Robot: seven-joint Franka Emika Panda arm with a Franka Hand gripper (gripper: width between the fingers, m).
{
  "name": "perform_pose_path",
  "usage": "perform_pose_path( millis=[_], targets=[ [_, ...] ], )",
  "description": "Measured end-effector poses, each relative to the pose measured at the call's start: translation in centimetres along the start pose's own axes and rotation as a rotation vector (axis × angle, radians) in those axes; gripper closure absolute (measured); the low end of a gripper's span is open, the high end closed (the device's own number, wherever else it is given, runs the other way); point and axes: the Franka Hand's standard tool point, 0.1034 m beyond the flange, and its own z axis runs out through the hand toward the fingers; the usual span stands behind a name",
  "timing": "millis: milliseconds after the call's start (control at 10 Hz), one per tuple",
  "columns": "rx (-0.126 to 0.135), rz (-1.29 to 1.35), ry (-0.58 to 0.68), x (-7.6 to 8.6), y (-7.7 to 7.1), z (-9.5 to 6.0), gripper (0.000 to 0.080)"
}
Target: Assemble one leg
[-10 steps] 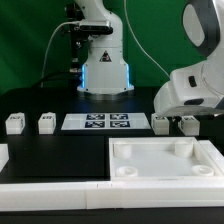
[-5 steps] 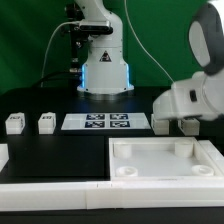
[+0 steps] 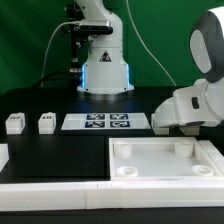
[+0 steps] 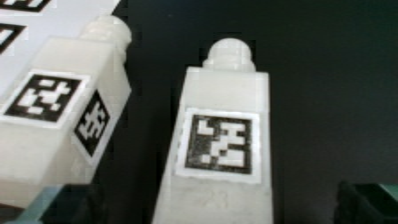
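My gripper closes on the right leg next, since its fingers reach down beside the right leg [image 4: 214, 198], low over the table.
In the wrist view a white leg [image 4: 222, 130] with a black-and-white tag lies lengthwise between my fingers. A second tagged leg [image 4: 71, 100] lies close beside it. My gripper [image 4: 222, 207] is open, and its dark fingertips [image 4: 64, 206] stand on either side of the middle leg with a gap on each side. In the exterior view my gripper [image 3: 177, 126] is low over the table at the right and partly hides both of these legs. Two more legs [image 3: 14, 123] [image 3: 46, 122] lie at the exterior view's left.
The marker board [image 3: 97, 122] lies between the two pairs of legs. The big white square top [image 3: 165, 160] with corner sockets lies in front at the right. A white rim [image 3: 50, 187] runs along the front. The robot base [image 3: 104, 70] stands behind.
The arm has come down and shifted over the two right-hand legs. They were visible in the exterior view a second ago and are now partly hidden behind the hand.
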Motion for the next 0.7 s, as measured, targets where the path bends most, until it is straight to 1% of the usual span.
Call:
perform_pose_path(
  millis=[200, 400, 500, 600, 700],
  targets=[
    [0.000, 0.000, -0.002, 0.02, 0.03, 0.38, 0.0150],
    [0.000, 0.000, -0.001, 0.05, 0.01, 0.41, 0.0150],
    [0.000, 0.001, -0.001, 0.06, 0.00, 0.46, 0.0292],
    [0.000, 0.001, -0.002, 0.07, 0.00, 0.47, 0.0292],
    [0.000, 0.001, -0.002, 0.07, 0.01, 0.47, 0.0431]
  ],
)
